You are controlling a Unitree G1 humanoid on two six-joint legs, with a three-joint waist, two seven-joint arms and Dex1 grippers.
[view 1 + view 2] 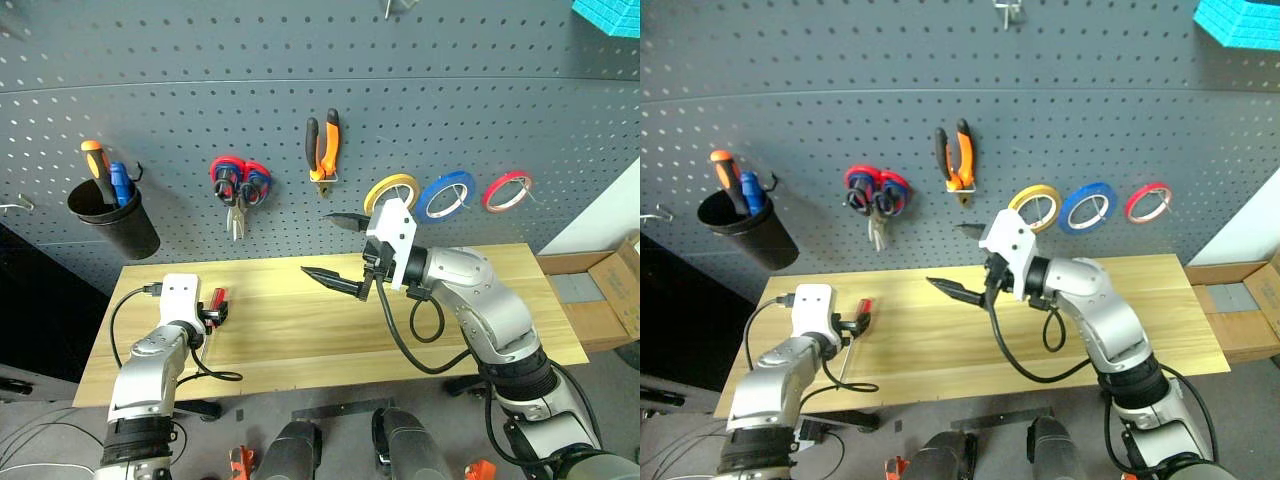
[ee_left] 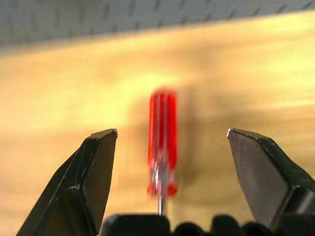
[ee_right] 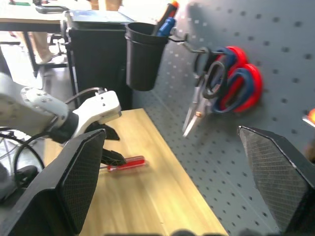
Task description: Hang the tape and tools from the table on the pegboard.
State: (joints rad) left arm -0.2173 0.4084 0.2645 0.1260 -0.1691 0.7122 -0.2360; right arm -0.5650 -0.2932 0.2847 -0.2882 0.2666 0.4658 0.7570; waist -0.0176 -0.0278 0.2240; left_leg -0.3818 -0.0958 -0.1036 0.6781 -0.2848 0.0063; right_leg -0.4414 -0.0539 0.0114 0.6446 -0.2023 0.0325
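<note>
My left gripper lowers, before closing on the red handle (image 1: pixel 218 298), since the red handle lies on the tabletop below my left gripper's fingers.
A slim screwdriver (image 2: pixel 163 142) with a clear red handle lies on the light wood table (image 1: pixel 300 338) near its left end. My left gripper (image 1: pixel 213 310) is low over it, open, with the handle between the fingers (image 2: pixel 98 167) and untouched. My right gripper (image 1: pixel 335 250) hangs open in the air over the middle of the table, holding nothing. On the dark grey pegboard (image 1: pixel 200 80) hang the orange-and-black pliers (image 1: pixel 323 150), the blue tape (image 1: pixel 447 195), and black-handled scissors (image 3: pixel 212 78) in front of a red-and-blue pair.
A yellow tape ring (image 1: pixel 390 190) and a red one (image 1: pixel 507 190) flank the blue tape. A black cup (image 1: pixel 115 220) holding an orange-handled screwdriver hangs at the left. Cardboard boxes (image 1: pixel 605 290) stand past the table's right end.
</note>
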